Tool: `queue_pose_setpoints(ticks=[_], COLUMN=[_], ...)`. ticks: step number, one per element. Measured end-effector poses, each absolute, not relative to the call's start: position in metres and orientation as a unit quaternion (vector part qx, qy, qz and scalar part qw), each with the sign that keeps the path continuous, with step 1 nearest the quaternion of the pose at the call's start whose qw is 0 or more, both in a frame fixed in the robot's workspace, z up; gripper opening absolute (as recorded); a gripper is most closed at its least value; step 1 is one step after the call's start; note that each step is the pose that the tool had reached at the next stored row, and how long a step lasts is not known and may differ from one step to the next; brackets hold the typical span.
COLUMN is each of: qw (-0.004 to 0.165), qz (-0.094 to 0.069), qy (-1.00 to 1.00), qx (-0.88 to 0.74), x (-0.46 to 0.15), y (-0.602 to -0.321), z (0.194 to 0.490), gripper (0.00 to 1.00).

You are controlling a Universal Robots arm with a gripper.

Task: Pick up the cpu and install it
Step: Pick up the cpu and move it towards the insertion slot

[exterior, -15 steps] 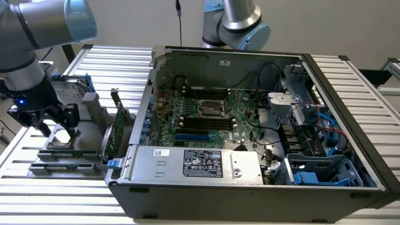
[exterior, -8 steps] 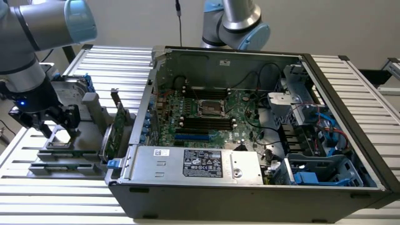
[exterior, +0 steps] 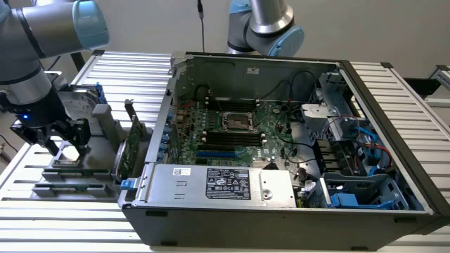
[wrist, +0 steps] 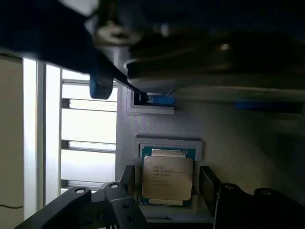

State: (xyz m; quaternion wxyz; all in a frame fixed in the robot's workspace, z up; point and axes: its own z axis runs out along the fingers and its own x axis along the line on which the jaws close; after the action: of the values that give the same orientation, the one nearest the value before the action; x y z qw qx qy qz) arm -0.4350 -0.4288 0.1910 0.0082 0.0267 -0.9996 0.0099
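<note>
The gripper grabs the cpu by its two open side edges next, because the raised rim of the grey holder wraps the cpu's end and corners.
The cpu (wrist: 167, 177), a small square chip with a dull silver top on a green base, lies flat in a grey holder (wrist: 125, 143). That holder stands on the slatted table at the exterior view's left, outside the computer case. My gripper (wrist: 167, 185) is lowered over the cpu and open, with one black finger (wrist: 127, 177) on each side of the chip and narrow gaps showing. In the exterior view the gripper (exterior: 65, 149) straddles the pale cpu (exterior: 68, 154). The empty processor socket (exterior: 237, 122) sits in the middle of the motherboard inside the case.
The open computer case (exterior: 393, 174) lies on its side. A grey metal box with a black label (exterior: 225, 184) runs along its near edge. A silver hard drive with blue rails (exterior: 79, 101) stands just behind my gripper. Upright cards (exterior: 132, 142) stand between holder and case. The base end of my arm (exterior: 266, 26) stands behind the case.
</note>
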Motion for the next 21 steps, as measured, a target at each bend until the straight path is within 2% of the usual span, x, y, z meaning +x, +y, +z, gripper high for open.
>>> queue_pose_setpoints(ticks=[21], qw=[0.008], qz=[0.008], qy=[-1.000], qx=[0.013], x=[-0.4341], y=[-0.4323], z=[0.1891], gripper=[0.65])
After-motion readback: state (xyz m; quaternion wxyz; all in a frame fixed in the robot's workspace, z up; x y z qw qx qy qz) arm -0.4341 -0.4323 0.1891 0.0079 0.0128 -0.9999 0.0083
